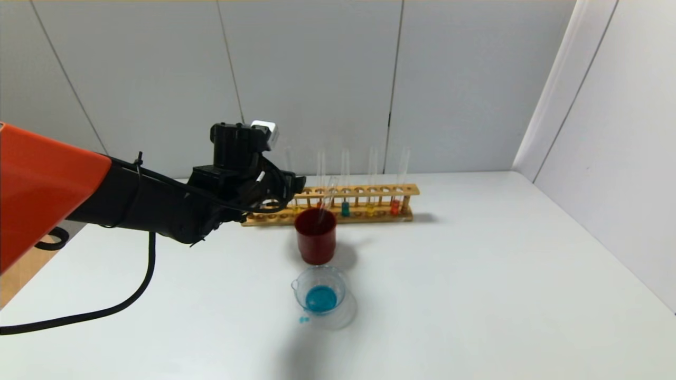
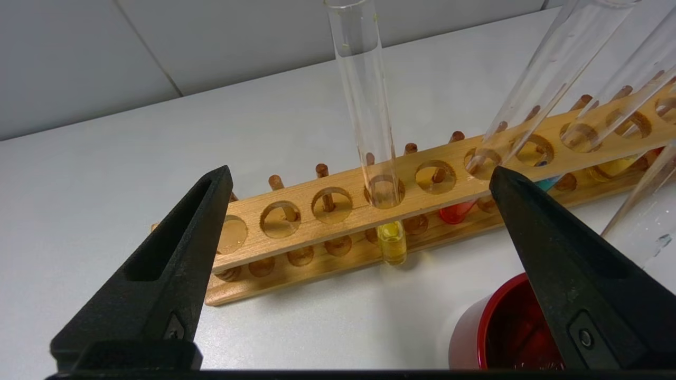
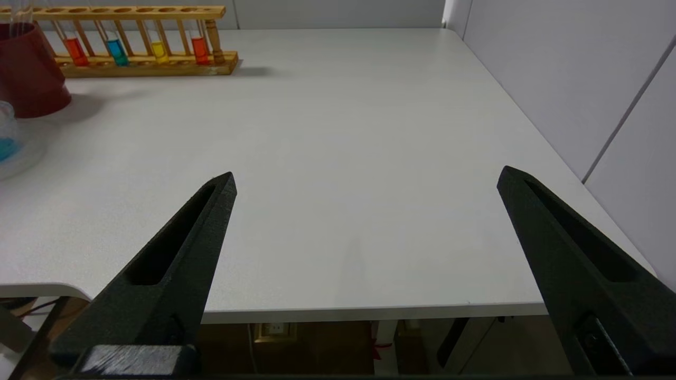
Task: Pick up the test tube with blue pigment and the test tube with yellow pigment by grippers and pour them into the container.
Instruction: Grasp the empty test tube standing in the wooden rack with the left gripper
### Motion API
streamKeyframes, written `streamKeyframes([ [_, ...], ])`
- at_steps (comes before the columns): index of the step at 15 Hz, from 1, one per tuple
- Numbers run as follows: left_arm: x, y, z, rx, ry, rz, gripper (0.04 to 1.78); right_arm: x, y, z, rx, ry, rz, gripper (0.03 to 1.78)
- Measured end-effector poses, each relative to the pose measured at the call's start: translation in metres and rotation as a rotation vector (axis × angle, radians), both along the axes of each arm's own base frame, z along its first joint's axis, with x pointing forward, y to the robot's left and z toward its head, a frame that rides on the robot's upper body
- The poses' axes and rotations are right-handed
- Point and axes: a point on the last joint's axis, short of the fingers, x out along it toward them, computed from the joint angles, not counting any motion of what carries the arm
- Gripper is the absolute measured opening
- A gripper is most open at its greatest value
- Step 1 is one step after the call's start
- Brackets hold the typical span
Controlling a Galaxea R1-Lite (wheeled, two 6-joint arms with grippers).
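Observation:
My left gripper is going to grab the test tube's glass above the rack's top bar [image 1: 289, 162] next, because the wooden rack surrounds the yellow test tube's lower end.
My left gripper [image 1: 288, 187] [image 2: 360, 174] is open and empty, raised well above the table in front of the left part of the wooden rack [image 2: 317, 227]. A tube with yellow liquid [image 2: 393, 243] stands upright in the rack, in line with the gap between the fingers and untouched. A second yellow tube [image 1: 371, 209] and a tube with cyan-blue liquid [image 1: 345, 208] stand farther right in the rack. The clear glass beaker [image 1: 320, 295] holds blue liquid and sits in front of the red cup [image 1: 316, 236]. My right gripper [image 3: 367, 177] is open and empty over the table's near right edge.
An empty tube [image 1: 327, 198] leans in the red cup, which stands just right of my left gripper [image 2: 501, 332]. Tubes with red [image 1: 320, 205] and orange-red [image 1: 395, 207] liquid stand in the rack. Blue drops [image 1: 303, 319] lie by the beaker. Walls stand behind and right.

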Motion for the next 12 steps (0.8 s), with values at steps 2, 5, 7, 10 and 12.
streamKeyframes([
  [2, 0.003, -0.002, -0.002, -0.002, 0.001, 0.000, 1.71, 0.000, 0.000, 0.000, 0.000, 0.000, 0.000, 1.74],
  [5, 0.012, -0.006, -0.002, -0.009, -0.010, 0.000, 1.72, 0.000, 0.000, 0.000, 0.000, 0.000, 0.000, 1.74],
  [7, 0.019, -0.008, 0.000, -0.018, -0.028, 0.000, 1.72, 0.000, 0.000, 0.000, 0.000, 0.000, 0.000, 1.74],
  [10, 0.030, -0.011, 0.002, -0.025, -0.044, 0.004, 1.72, 0.000, 0.000, 0.000, 0.000, 0.000, 0.000, 1.74],
  [12, 0.033, -0.012, -0.002, -0.023, -0.038, 0.005, 1.72, 0.000, 0.000, 0.000, 0.000, 0.000, 0.000, 1.74],
])
